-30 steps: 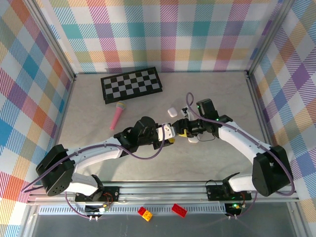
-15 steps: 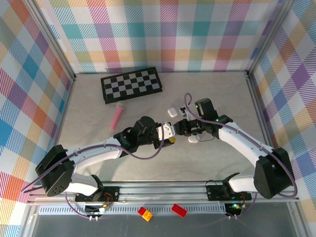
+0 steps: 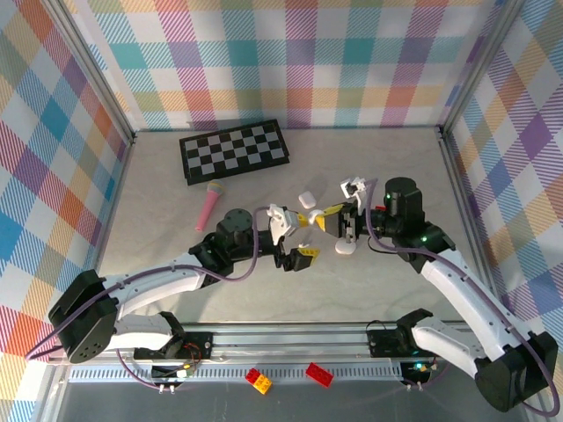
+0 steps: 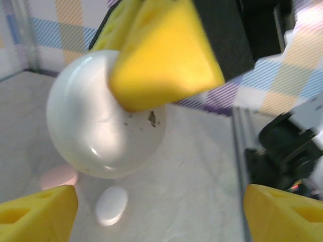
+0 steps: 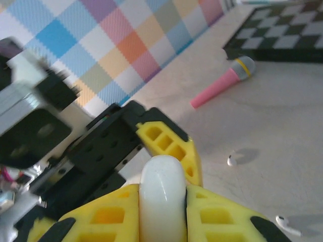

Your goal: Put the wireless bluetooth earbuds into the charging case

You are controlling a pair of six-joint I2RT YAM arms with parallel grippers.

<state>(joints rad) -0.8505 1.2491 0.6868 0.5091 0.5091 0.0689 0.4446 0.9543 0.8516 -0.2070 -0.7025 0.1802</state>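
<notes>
My left gripper grabs the charging case's loose end (image 3: 312,216) (image 4: 94,130) across the case's broad sides next, and the case's lid stays free to insert earbuds.
My right gripper (image 5: 161,201) is shut on the white, pebble-like charging case (image 5: 160,194), which stands on edge between the yellow fingers. In the left wrist view the same case (image 4: 96,126) hangs above the table under a right fingertip (image 4: 166,50). My left gripper (image 4: 160,212) is open, with nothing between its fingertips. From above, the left gripper (image 3: 293,237) faces the right gripper (image 3: 324,218) at mid-table, just apart. Two tiny white earbuds (image 5: 232,160) (image 5: 286,225) lie on the table beyond the held case.
A pink toy microphone (image 3: 209,204) and a folded chessboard (image 3: 234,149) lie at the back left. A small white piece (image 3: 306,199) sits just behind the grippers. Another white oval (image 3: 345,248) (image 4: 112,204) rests under the right gripper. Checked walls enclose the table.
The case has passed from my left gripper to my right. The left jaws opened and drew back left. The right arm rose with the case.
</notes>
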